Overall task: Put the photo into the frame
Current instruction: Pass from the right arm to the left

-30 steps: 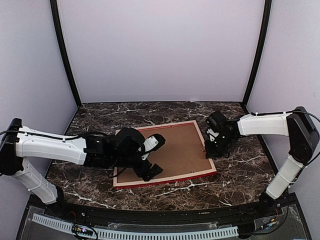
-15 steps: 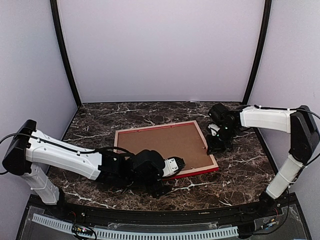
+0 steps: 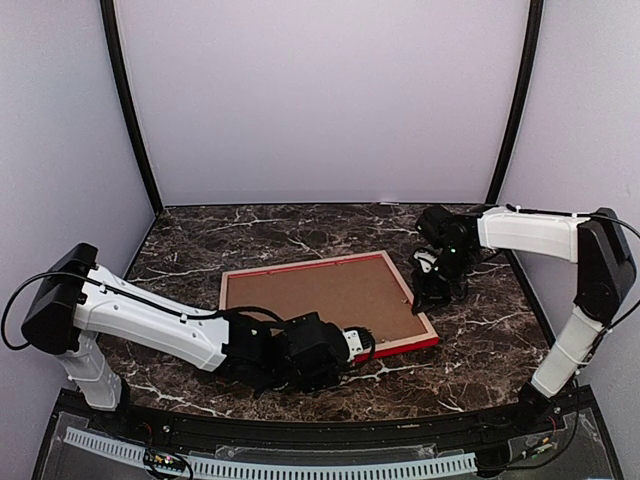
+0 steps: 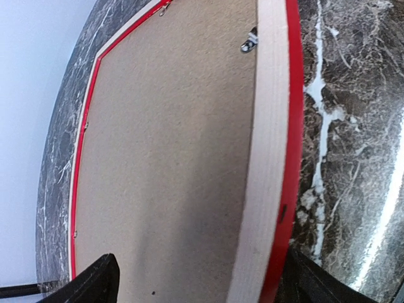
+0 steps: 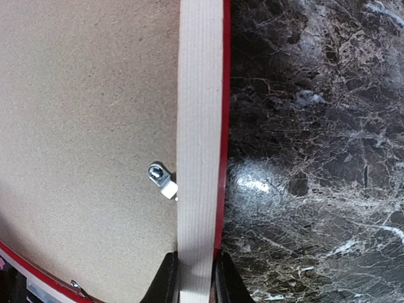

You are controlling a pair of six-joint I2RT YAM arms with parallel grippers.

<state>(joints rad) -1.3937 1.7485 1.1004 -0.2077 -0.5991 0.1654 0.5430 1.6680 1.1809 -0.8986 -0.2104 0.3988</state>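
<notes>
My left gripper picks up the frame by its long red-edged bar [image 3: 394, 348] next, to turn it over with the frame's backing board [image 3: 330, 292].
The frame [image 3: 401, 345] lies face down on the marble table, its pale wood back up and its red edge showing. The brown backing board [image 3: 320, 295] sits in it. The photo is hidden. My right gripper [image 3: 425, 298] is shut on the frame's right rail; in the right wrist view [image 5: 197, 278] both fingers pinch the pale rail [image 5: 199, 126]. My left gripper [image 3: 362, 346] is open at the middle of the frame's near rail. In the left wrist view [image 4: 202, 284] its fingers straddle the near rail [image 4: 268, 158], one over the backing board [image 4: 164, 145], one outside the red edge.
Small metal turn clips hold the backing, one by the right rail [image 5: 161, 179] and one by the near rail [image 4: 250, 41]. Black posts and pale walls close the table at the back and sides. My left arm [image 3: 150, 320] lies low along the table's near left.
My left gripper has swung from above the frame's left part round to its near edge. The frame has turned slightly and slid, its right rail held by the right gripper.
</notes>
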